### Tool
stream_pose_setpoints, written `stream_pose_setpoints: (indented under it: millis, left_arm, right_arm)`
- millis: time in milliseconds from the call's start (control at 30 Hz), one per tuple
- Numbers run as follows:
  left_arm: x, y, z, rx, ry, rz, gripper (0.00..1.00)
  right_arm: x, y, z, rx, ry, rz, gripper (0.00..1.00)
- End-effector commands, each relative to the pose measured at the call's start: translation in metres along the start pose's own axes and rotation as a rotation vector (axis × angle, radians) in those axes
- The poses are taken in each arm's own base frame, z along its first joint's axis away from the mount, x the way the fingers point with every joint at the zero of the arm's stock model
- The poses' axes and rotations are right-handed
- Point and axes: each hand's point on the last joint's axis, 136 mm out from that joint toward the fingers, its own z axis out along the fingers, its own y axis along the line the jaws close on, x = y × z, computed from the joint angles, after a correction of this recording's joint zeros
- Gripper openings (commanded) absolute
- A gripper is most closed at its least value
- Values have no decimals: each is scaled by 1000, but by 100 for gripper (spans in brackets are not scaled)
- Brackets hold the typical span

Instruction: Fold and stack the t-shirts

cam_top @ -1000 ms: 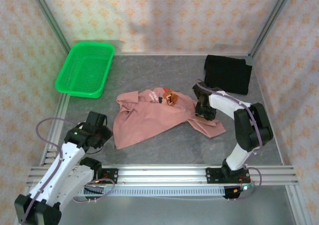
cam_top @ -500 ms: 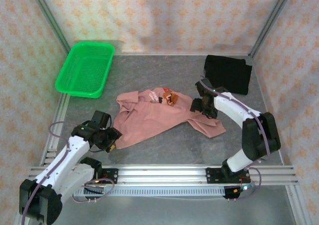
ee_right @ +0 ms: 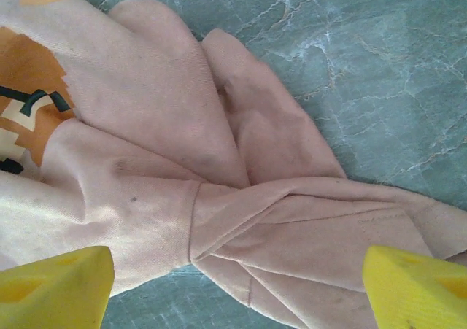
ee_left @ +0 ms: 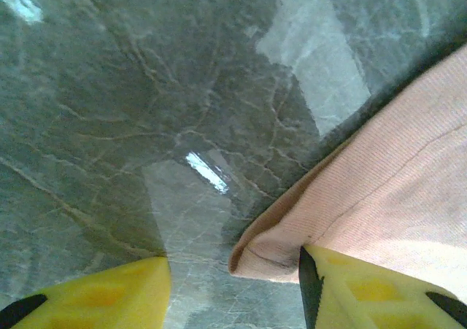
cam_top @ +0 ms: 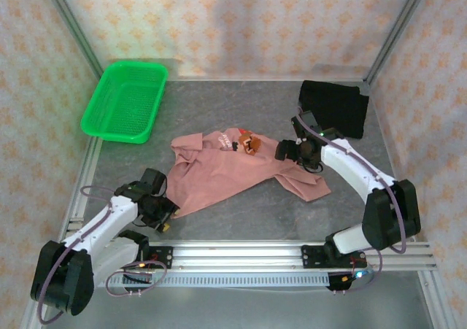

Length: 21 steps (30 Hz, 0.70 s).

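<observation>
The left gripper grabs the pink t-shirt by its near hem corner [cam_top: 175,215] [ee_left: 261,259] next, to stretch, lift and spread it flat for folding.
The salmon-pink t-shirt [cam_top: 226,172] lies crumpled in the middle of the table, its orange and dark print [cam_top: 248,144] facing up near the far edge. The black t-shirt [cam_top: 334,109] lies folded at the back right. My left gripper [cam_top: 165,211] is open at the pink shirt's near-left corner [ee_left: 273,260], which sits between the yellow fingers [ee_left: 372,292] against the right one. My right gripper [cam_top: 290,152] is open above the twisted right side of the pink shirt [ee_right: 241,219], its yellow fingertips [ee_right: 55,281] spread wide on either side of the cloth.
A green mesh basket [cam_top: 125,101] stands at the back left. Grey marble tabletop [cam_top: 219,106] shows between the basket and the shirts. An aluminium rail [cam_top: 241,254] runs along the near edge, and patterned walls close in the sides.
My left gripper has swung right and down to the pink shirt's near-left corner. My right gripper has moved slightly back and left over the shirt's right side.
</observation>
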Motion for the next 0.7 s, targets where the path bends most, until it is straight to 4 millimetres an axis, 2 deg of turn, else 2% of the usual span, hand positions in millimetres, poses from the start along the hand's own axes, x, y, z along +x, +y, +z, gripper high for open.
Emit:
stream_pose_setpoints:
  millis: [0,267,400,533,667]
  left_arm:
    - [-7,-19,6,81,-21,-36,50]
    - [-8,-38,4,187,-24,-84,50]
    - [-12,-48,4,221,-38,-97,50]
    - [-20,-77,4,271,-58,-82,50]
    - [-24,-102,3,273,-67,-44,45]
  right_arm:
    - [-5,4,-10,-33,-37,-14,88]
    - [-1,6,-8,-49,-30,-11,88]
    - [4,-1,-6,-20,-9,-14,88]
    - [17,-10,-6,11,29,-11,87]
    - [33,-23,-5,54,69,7,87]
